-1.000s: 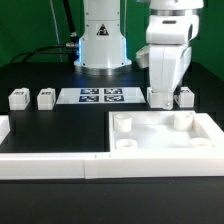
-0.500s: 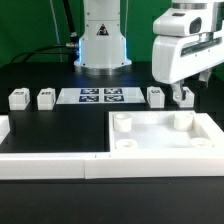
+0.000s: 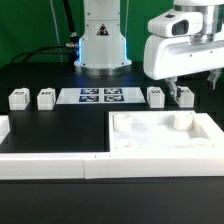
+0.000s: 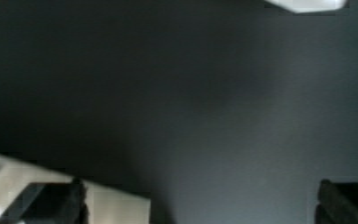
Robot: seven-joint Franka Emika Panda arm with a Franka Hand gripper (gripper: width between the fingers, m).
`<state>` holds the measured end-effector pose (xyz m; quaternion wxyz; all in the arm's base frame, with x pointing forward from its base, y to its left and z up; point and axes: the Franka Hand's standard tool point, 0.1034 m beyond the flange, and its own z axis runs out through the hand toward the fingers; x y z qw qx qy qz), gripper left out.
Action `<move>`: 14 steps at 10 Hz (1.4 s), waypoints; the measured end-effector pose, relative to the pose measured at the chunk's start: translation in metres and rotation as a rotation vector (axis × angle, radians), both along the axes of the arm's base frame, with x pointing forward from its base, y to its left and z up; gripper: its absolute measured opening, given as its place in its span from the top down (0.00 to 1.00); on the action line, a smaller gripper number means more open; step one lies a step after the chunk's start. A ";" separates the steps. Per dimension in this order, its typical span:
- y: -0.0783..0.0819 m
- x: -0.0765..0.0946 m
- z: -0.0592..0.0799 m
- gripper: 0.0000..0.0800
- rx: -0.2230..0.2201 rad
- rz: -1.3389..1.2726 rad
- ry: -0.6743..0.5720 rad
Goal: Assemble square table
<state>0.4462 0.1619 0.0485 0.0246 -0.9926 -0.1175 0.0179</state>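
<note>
My gripper reaches the white leg next and grips its square tagged body [image 3: 185,98]. This leaves the leg's round end free to go into the square table top.
The square table top [image 3: 165,140], a white slab with raised rim and round corner sockets, lies at the front on the exterior view's right. Four small white tagged legs stand in a row behind it: two on the left [image 3: 17,98] [image 3: 45,98] and two on the right [image 3: 156,96] [image 3: 185,97]. My gripper [image 3: 193,85] hangs in the air above the two right legs, open and empty. In the wrist view my gripper [image 4: 202,205] has its jaws wide apart over the dark table, with nothing between them. A blurred white piece [image 4: 311,5] shows at that view's edge.
The marker board [image 3: 100,96] lies between the two pairs of legs. White border rails run along the front [image 3: 50,166] and the left [image 3: 3,126]. The robot base [image 3: 100,40] stands behind the marker board. A white surface [image 4: 2,185] shows beside one finger in the wrist view.
My gripper has shifted from over the third leg toward the exterior view's right. The hand has turned broadside. The legs have not moved.
</note>
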 end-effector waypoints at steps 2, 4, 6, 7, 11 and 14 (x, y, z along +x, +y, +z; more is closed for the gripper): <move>0.001 -0.006 -0.003 0.19 0.002 -0.027 0.012; 0.001 -0.006 -0.003 0.19 -0.006 -0.027 0.035; 0.001 -0.027 -0.004 0.19 -0.060 -0.086 0.254; 0.001 -0.034 -0.004 0.19 -0.079 -0.087 0.341; 0.002 -0.049 -0.014 0.19 -0.137 -0.062 0.561; 0.002 -0.052 -0.019 0.19 -0.173 -0.056 0.715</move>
